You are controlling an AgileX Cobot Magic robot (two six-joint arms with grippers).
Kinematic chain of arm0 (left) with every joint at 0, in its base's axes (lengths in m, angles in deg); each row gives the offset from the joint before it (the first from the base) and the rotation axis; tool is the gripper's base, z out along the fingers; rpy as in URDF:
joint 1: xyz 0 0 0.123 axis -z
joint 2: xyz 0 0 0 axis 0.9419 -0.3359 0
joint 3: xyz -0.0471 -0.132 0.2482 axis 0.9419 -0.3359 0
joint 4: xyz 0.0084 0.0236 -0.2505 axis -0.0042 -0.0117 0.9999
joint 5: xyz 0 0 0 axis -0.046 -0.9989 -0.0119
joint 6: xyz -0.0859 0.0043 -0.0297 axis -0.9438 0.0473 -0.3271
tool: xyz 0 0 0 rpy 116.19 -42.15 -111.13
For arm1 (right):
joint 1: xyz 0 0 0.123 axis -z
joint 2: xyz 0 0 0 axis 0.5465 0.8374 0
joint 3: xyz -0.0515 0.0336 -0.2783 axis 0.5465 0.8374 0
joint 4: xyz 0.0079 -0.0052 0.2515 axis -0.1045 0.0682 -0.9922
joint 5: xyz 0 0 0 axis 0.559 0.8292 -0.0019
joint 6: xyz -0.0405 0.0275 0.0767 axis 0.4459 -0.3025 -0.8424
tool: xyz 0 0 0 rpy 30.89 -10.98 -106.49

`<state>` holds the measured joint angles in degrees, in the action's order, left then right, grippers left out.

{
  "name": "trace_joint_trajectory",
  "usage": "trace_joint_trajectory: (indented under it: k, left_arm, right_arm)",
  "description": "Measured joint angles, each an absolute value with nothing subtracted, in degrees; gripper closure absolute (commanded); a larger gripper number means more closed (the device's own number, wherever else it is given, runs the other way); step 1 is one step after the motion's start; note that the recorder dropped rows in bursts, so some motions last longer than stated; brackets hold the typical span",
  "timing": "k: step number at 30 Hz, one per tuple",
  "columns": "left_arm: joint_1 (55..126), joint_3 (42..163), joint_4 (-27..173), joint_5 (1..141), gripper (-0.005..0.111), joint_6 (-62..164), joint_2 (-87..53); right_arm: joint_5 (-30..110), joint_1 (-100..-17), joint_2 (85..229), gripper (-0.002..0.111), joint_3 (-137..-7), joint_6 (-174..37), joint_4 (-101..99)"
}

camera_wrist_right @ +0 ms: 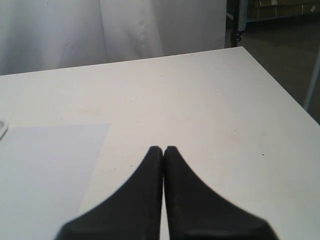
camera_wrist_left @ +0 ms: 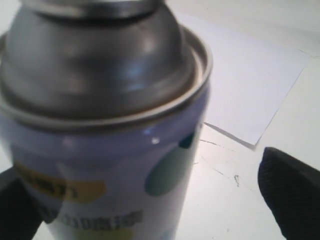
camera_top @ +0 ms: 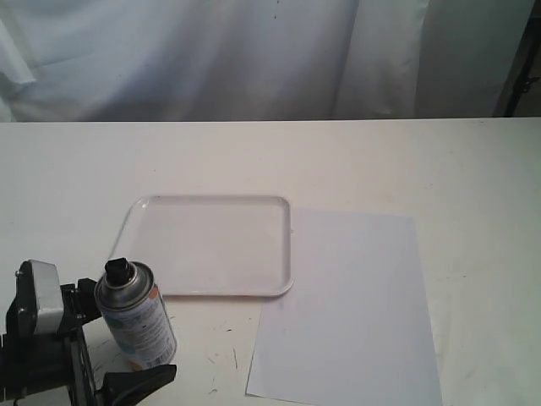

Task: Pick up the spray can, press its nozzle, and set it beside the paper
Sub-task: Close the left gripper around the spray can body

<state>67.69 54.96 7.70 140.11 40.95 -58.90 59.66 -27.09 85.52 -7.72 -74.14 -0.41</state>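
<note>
I need to grab the can by its cylindrical body [camera_top: 139, 330] with my left gripper next. That leaves the spray can's black nozzle [camera_top: 119, 271] free to be pressed.
The spray can [camera_top: 138, 317] stands at the table's front left, its black nozzle [camera_top: 119, 270] on top. My left gripper [camera_top: 118, 338] is open around it, one finger behind the can and one in front. In the left wrist view the can [camera_wrist_left: 105, 125] fills the left two thirds of the picture; one black finger [camera_wrist_left: 290, 195] stands well apart from it, and the other finger [camera_wrist_left: 15, 207] sits close at its left side. The paper [camera_top: 347, 313] lies flat to the can's right. My right gripper [camera_wrist_right: 163, 150] is shut on nothing, hovering over bare table beside the paper [camera_wrist_right: 45, 170].
A white rimmed tray [camera_top: 211, 245] lies behind the can, its right edge touching the paper's top left corner. Dark scratches [camera_top: 228, 355] mark the tabletop between can and paper. A white curtain hangs behind the table. The right arm is outside the exterior view.
</note>
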Motion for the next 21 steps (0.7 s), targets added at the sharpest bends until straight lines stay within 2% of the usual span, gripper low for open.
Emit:
trace_joint_trajectory:
  k: [13, 21]
  left_arm:
    - [67.7, 55.0, 9.6, 140.1, 0.006, 41.4, -58.9]
    - [67.7, 59.0, 12.3, 140.1, 0.006, 39.0, -58.9]
  right_arm:
    - [59.7, -27.1, 85.5, 0.108, -7.7, -74.1, -0.4]
    - [59.7, -27.1, 85.5, 0.108, -7.7, -74.1, -0.4]
